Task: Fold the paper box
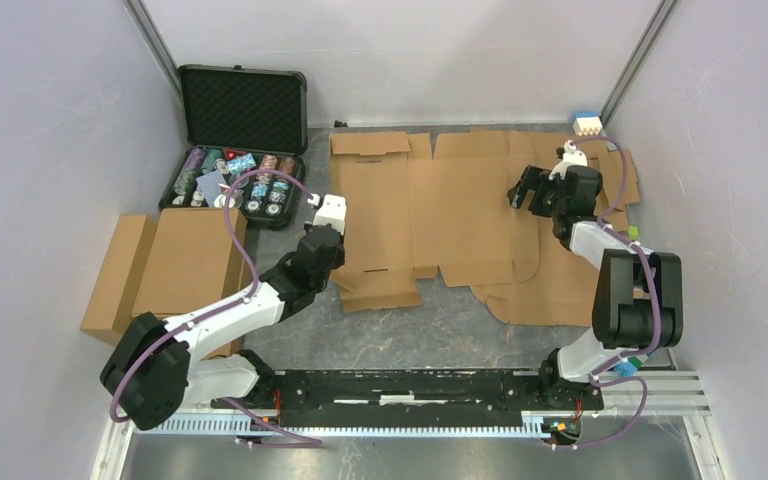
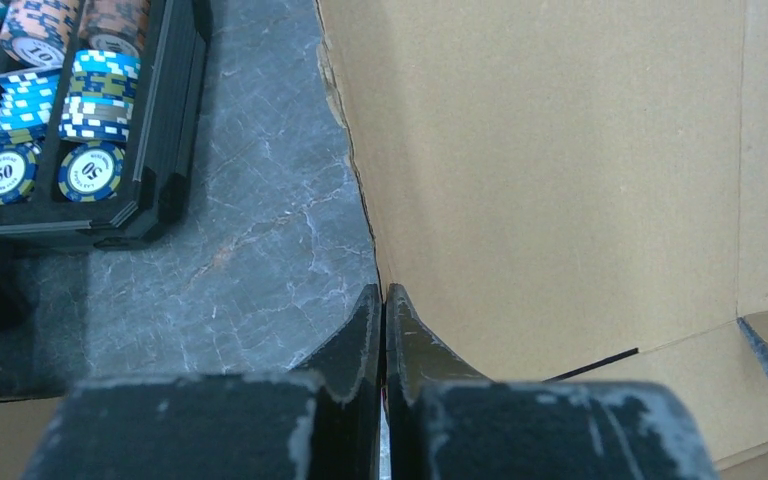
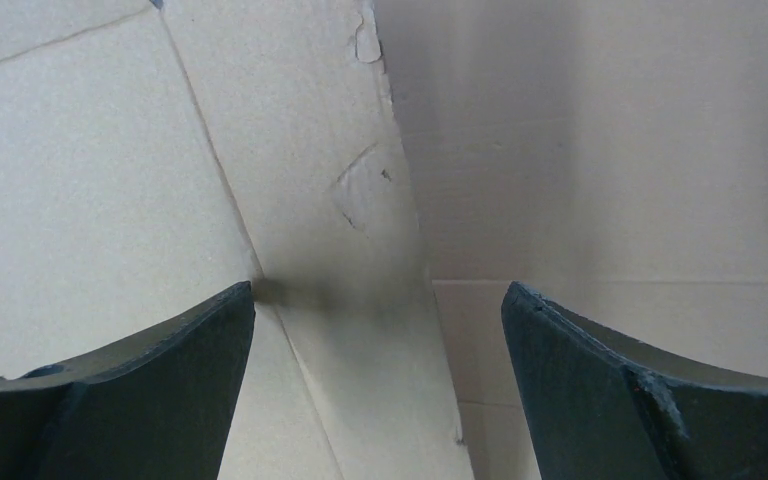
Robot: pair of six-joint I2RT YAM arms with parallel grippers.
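The right gripper grabs the paper box (image 1: 460,210) by its outer flap edge beyond the box's crease next, to fold that side inward.
The paper box (image 1: 460,210) is a brown cardboard sheet lying flat and unfolded in the middle of the table. My left gripper (image 1: 328,228) is shut on the sheet's left edge, holding it. In the left wrist view the shut gripper (image 2: 382,292) meets that edge where cardboard (image 2: 560,180) borders grey table. My right gripper (image 1: 526,190) is open above the sheet's right part. In the right wrist view the right gripper (image 3: 380,290) spreads wide over cardboard (image 3: 80,150), above a crease and an overlapping flap edge.
An open black case of poker chips (image 1: 240,150) stands at the back left and shows in the left wrist view (image 2: 80,120). Brown cardboard (image 1: 175,265) lies at the left. More flat sheets (image 1: 550,290) lie under the right side. A small white and blue object (image 1: 587,124) sits at the back right.
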